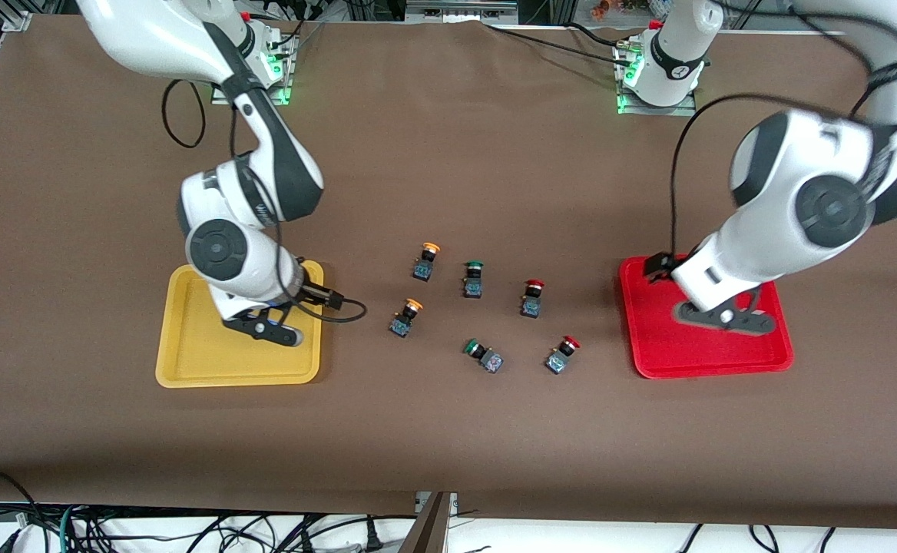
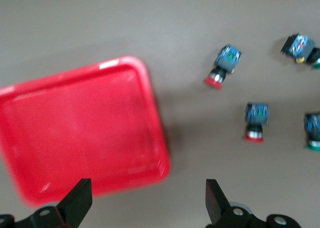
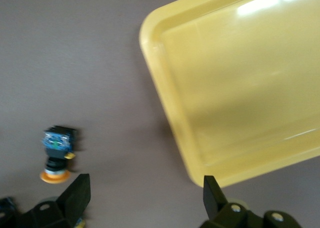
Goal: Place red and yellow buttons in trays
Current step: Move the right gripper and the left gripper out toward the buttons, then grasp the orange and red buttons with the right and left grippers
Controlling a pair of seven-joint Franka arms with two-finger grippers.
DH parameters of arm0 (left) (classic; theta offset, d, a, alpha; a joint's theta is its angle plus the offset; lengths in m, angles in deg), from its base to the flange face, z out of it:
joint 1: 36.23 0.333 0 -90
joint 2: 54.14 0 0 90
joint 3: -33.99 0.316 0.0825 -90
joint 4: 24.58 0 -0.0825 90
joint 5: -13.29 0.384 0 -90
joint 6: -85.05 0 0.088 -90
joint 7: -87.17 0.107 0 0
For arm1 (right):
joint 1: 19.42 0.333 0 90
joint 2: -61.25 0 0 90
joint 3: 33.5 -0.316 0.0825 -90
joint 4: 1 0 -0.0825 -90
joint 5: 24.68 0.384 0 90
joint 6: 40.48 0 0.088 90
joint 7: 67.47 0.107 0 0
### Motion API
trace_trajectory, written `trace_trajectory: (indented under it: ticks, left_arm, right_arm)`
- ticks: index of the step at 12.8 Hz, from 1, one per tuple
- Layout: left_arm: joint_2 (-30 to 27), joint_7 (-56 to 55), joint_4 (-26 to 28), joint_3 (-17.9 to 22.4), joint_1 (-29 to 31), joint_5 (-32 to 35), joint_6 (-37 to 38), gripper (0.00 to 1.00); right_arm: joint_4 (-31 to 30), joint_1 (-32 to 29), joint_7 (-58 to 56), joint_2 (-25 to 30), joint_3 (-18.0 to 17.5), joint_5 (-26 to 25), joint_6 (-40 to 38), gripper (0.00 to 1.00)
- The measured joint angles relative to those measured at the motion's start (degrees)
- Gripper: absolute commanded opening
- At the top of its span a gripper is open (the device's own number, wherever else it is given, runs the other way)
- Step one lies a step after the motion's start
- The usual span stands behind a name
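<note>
The yellow button has a round, flared cap (image 1: 414, 304), so I will next grip the flat facing sides of its boxy body (image 1: 401, 326) with my right gripper to place it.
Two yellow-capped buttons (image 1: 426, 260) (image 1: 406, 316) and two red-capped buttons (image 1: 532, 298) (image 1: 562, 354) stand on the brown table between the trays. My right gripper (image 1: 268, 329) hangs open and empty over the yellow tray (image 1: 187, 361), at the rim nearest the buttons. In the right wrist view the gripper (image 3: 145, 195) has the tray (image 3: 240, 87) and one yellow button (image 3: 56, 153) in sight. My left gripper (image 1: 725, 316) hangs open and empty over the red tray (image 1: 663, 353). In the left wrist view the gripper (image 2: 146, 198) sees the tray (image 2: 75, 138) and both red buttons (image 2: 223, 66) (image 2: 256, 120).
Two green-capped switches (image 1: 473, 278) (image 1: 483, 355) stand among the buttons. Both show at the edge of the left wrist view (image 2: 314, 130). Both trays hold nothing. Cables hang along the table's front edge.
</note>
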Motion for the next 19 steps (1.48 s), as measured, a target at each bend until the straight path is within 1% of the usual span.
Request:
trace_trajectory:
  ticks: [4, 6, 7, 9, 12, 14, 15, 16, 17, 18, 19]
  left_arm:
    - [9.95, 0.28, -0.28, -0.04, -2.92, 0.02, -21.16, 1.00]
    - [14.63, 0.70, -0.43, -0.06, -4.56, 0.07, -29.60, 1.00]
    - [16.43, 1.45, -0.53, -0.05, -5.43, 0.08, -32.63, 1.00]
    - [19.08, 2.74, -0.65, -0.02, -6.69, 0.86, -36.42, 1.00]
    - [22.20, 4.09, -0.71, -0.04, -7.75, 1.90, -37.64, 1.00]
    - [23.15, 4.20, -0.71, -0.04, -8.60, 1.93, -38.09, 1.00]
    - [23.25, 4.24, -0.71, -0.04, -8.75, 1.94, -38.09, 0.78]
    - [23.31, 4.34, -0.71, 0.00, -8.75, 1.94, -38.09, 0.55]
    - [23.41, 4.40, -0.70, 0.09, -8.75, 1.94, -38.08, 0.42]
    - [23.60, 4.43, -0.68, 0.15, -8.75, 1.94, -38.06, 0.31]
    - [23.81, 4.45, -0.62, 0.19, -8.73, 1.94, -38.05, 0.13]
  right_arm:
    - [-0.03, 5.43, 12.14, -6.63, 0.08, -0.87, 12.74, 1.00]
    - [0.03, 7.06, 16.39, -10.04, 0.22, -3.01, 17.37, 1.00]
    - [0.08, 7.51, 17.70, -11.19, 0.24, -3.76, 18.66, 1.00]
    - [0.39, 8.17, 18.63, -12.43, 0.28, -4.13, 20.64, 1.00]
    - [2.07, 8.92, 18.65, -13.13, 0.39, -4.24, 21.02, 1.00]
    - [2.78, 9.53, 18.66, -13.79, 0.66, -4.45, 21.93, 1.00]
    - [3.03, 9.80, 18.66, -14.19, 0.93, -4.88, 22.32, 0.94]
    - [3.20, 9.93, 18.66, -14.62, 1.11, -5.74, 22.82, 0.76]
    - [3.26, 9.98, 18.67, -15.02, 1.21, -6.70, 23.48, 0.48]
    - [3.28, 9.99, 18.67, -15.31, 1.22, -7.74, 23.92, 0.26]
    - [3.29, 10.01, 18.67, -15.48, 1.22, -8.46, 24.11, 0.05]
